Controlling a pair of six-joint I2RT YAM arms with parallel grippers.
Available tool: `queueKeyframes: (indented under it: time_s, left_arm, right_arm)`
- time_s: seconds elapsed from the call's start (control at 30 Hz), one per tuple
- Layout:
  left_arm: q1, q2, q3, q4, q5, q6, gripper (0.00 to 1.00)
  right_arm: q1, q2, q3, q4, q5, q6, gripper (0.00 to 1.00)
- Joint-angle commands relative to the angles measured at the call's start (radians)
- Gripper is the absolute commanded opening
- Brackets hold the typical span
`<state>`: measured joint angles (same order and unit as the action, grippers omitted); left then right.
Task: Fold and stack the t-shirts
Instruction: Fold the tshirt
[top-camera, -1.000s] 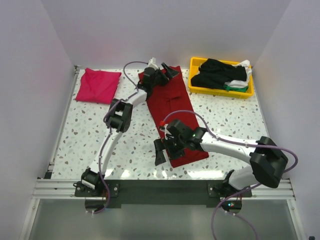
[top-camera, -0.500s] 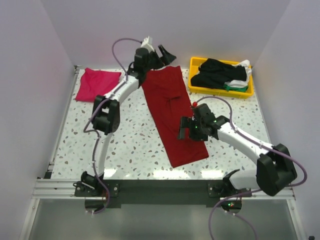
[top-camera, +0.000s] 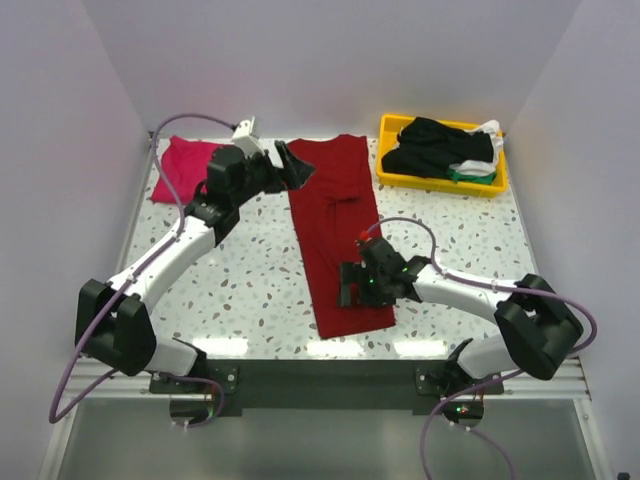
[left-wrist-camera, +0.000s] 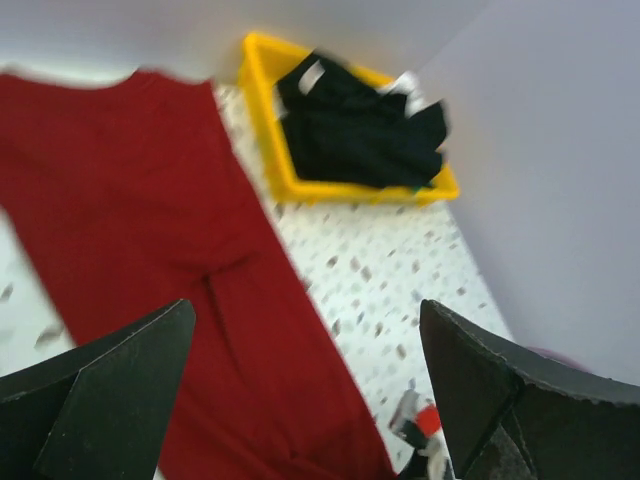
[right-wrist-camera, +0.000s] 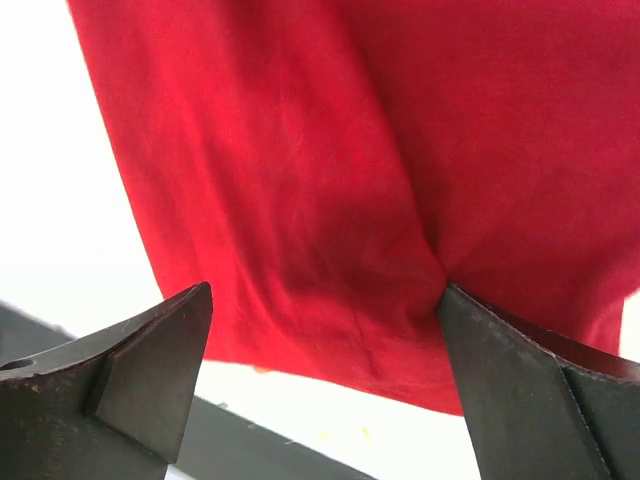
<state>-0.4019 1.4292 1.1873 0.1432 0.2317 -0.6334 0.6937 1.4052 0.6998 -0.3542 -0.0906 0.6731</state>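
Observation:
The t-shirt's near end is to be folded over lengthwise. My right gripper should next grab the dark red t-shirt (top-camera: 335, 225) at its near hem's tray-side corner (top-camera: 391, 323).
A dark red t-shirt (top-camera: 335, 225) lies flat as a long strip down the middle of the table. It also shows in the left wrist view (left-wrist-camera: 130, 200) and the right wrist view (right-wrist-camera: 330, 170). My left gripper (top-camera: 294, 165) is open and empty, just off the shirt's far left edge; its wrist view (left-wrist-camera: 305, 400) shows jaws spread wide above the cloth. My right gripper (top-camera: 348, 288) is open and empty over the shirt's near end, jaws wide (right-wrist-camera: 325, 370). A magenta-pink t-shirt (top-camera: 180, 165) lies folded at the far left, partly hidden by my left arm.
A yellow tray (top-camera: 395, 178) at the far right holds black t-shirts (top-camera: 435, 145) with white and green ones (top-camera: 470, 172) under them; the tray also shows in the left wrist view (left-wrist-camera: 268, 130). The table's dark front rail (right-wrist-camera: 150, 440) lies just past the red shirt's near hem.
My left gripper has drawn back from the far edge toward the left and higher. My right gripper has moved left and nearer. The red shirt's near end has shifted left, so it lies straighter.

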Motion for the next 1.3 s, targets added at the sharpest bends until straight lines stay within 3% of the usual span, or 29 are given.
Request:
queueKeyframes:
  time_s: [0.0,0.13,0.3,0.4,0.6,0.73,0.93,1.13,1.27]
  left_arm:
    - [-0.005,-0.088,-0.145,-0.187,-0.112,0.023,1.00]
    - [-0.006,-0.197,-0.207,-0.318,-0.198,0.035,1.00]
    - [-0.028,-0.341,-0.338,-0.459,-0.229,0.031,1.00]
    - [-0.084,-0.394,-0.428,-0.526,-0.194,0.026,1.00]
    - [-0.345,-0.374,-0.492,-0.602,-0.192,-0.066,1.00]
    - [-0.527,-0.308,-0.506,-0.571,-0.169,-0.120,0.95]
    - [-0.696,-0.162,-0.471,-0.600,-0.179,-0.158,0.84]
    - [-0.729,-0.078,-0.453,-0.597,-0.209,-0.204,0.76]
    - [-0.735,-0.026,-0.436,-0.580,-0.210,-0.218,0.67]
  right_arm:
    - [0.175,0.044,-0.049,0.069,-0.072,0.143,0.99]
    - [0.286,0.028,0.007,0.041,-0.064,0.181,0.99]
    - [0.293,-0.142,0.058,-0.130,0.080,0.203,0.99]
    - [0.291,-0.228,0.040,-0.192,0.088,0.204,0.99]
    - [0.241,-0.340,-0.057,-0.354,0.147,0.290,0.99]
    - [0.216,-0.394,-0.147,-0.287,0.089,0.356,0.97]
    - [0.205,-0.382,-0.263,-0.111,-0.044,0.434,0.83]
    - [0.204,-0.365,-0.289,-0.057,-0.060,0.437,0.63]
    - [0.204,-0.354,-0.306,-0.051,-0.070,0.438,0.56]
